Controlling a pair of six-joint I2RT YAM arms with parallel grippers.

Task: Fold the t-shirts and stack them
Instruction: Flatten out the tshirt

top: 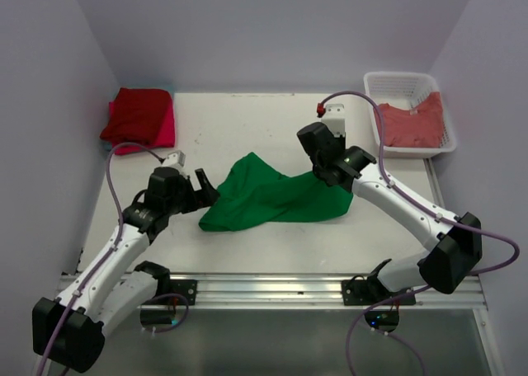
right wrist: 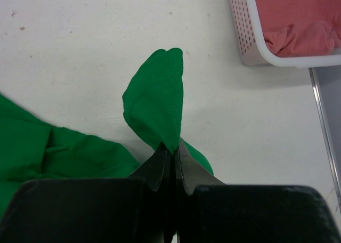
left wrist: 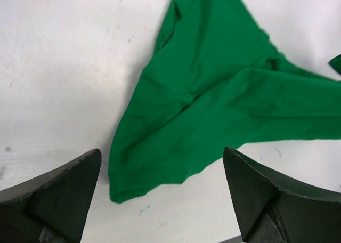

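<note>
My left gripper pinches the bright green t-shirt (top: 272, 196) by its edge near its back peak (top: 242, 162) next, to stretch it open for folding.
A bright green t-shirt (top: 272, 196) lies crumpled in the middle of the table, spread out in the left wrist view (left wrist: 213, 94). My right gripper (right wrist: 172, 147) is shut on its right edge, and a fold of green cloth (right wrist: 154, 99) stands up out of the jaws. Seen from above, the right gripper (top: 323, 171) sits at the shirt's right end. My left gripper (left wrist: 161, 152) is open wide just off the shirt's left corner, holding nothing; from above the left gripper (top: 206, 190) is at the cloth's left edge. Red and pink t-shirts (top: 139, 116) lie folded at the back left.
A white lattice basket (top: 404, 77) stands at the back right with a salmon-red t-shirt (top: 411, 124) in it; the basket (right wrist: 242, 35) and that shirt (right wrist: 298, 19) also show in the right wrist view. Grey walls close the table on three sides.
</note>
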